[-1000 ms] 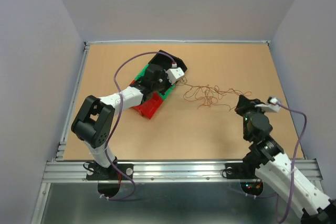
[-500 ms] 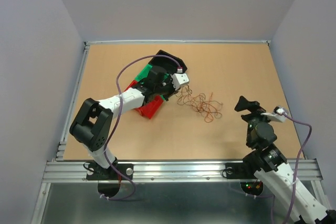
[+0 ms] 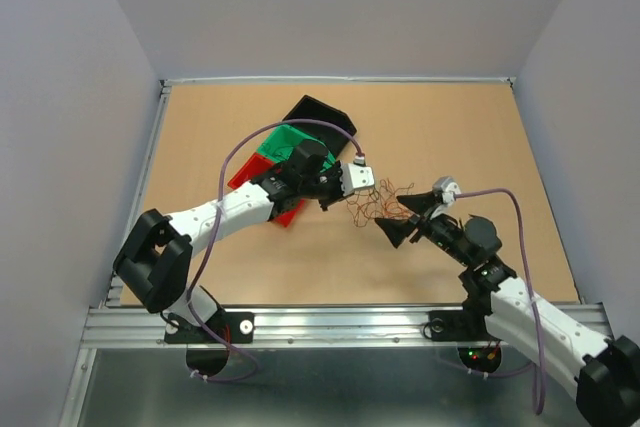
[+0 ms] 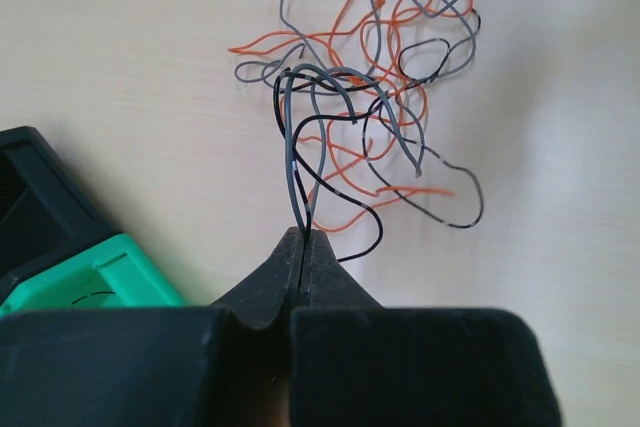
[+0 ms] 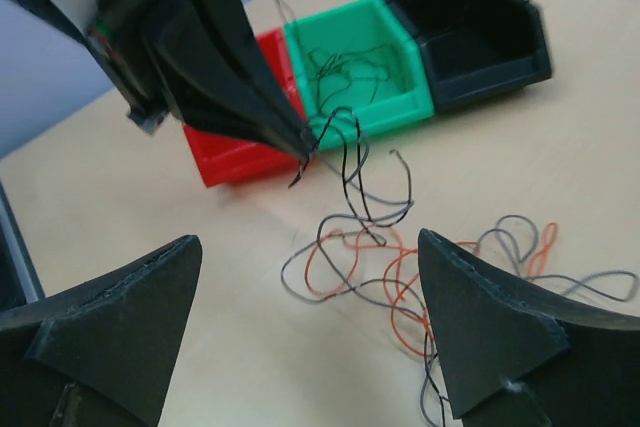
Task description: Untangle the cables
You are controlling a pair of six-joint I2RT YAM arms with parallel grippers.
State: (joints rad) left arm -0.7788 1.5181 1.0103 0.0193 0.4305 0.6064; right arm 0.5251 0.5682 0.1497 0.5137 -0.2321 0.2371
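I will next grab a grey strand with my right gripper, away from the ones my left gripper pinches. I will pull the cables apart to untangle them.
The cables are a loose clump of thin orange, grey and black wires on the table, between the two grippers. My left gripper is shut on a few grey and black strands of the cables and holds them up from the clump. In the right wrist view the left gripper pinches those strands above the cables. My right gripper stands wide open just right of the clump. Nothing lies between the fingers of the right gripper, and the wires sit in front of them.
A red bin, a green bin and a black bin stand in a row behind the left arm. A few dark wires lie in the green bin. The purple arm cables arc over the table.
The right gripper has opened and let go of the wires, and the stretched clump sprang back together. The right arm swung left up to the clump. The left gripper moved nearer and rightward.
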